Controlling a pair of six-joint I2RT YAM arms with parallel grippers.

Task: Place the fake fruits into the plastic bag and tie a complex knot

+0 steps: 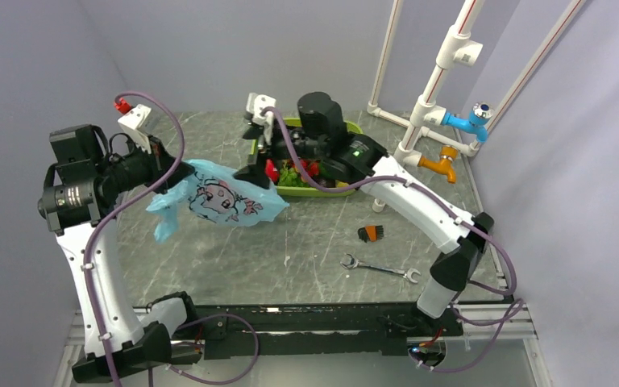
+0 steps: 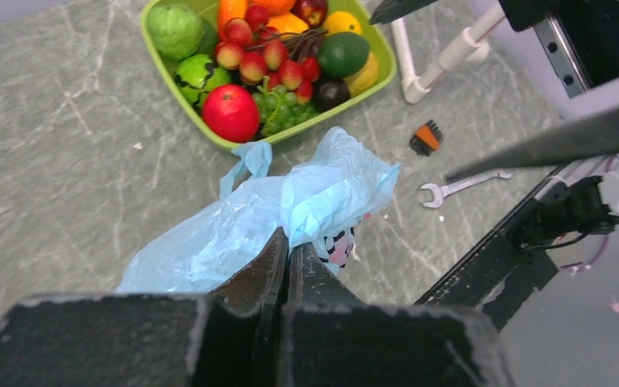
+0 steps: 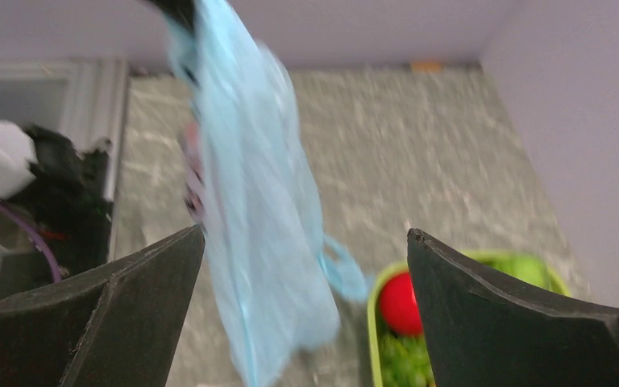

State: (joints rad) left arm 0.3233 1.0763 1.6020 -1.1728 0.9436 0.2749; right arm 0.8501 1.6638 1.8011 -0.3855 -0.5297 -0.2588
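My right gripper should pinch the plastic bag by its tray-side edge next, so the opposite end stays free for my left gripper to spread.
The light-blue plastic bag hangs stretched above the table, its printed side up. My left gripper is shut on the bag's left end, and the pinched plastic bunches past the left gripper. The fake fruits fill the lime-green tray, a red one nearest the bag. My right gripper stands open at the bag's right end, by the tray's left rim. In the right wrist view the bag hangs blurred beyond the right gripper, with nothing gripped. The knot is out of view.
A wrench and a small orange-and-black brush lie on the table right of centre. A white pipe frame with blue and orange fittings stands at the back right. Grey walls close in on the left, back and right.
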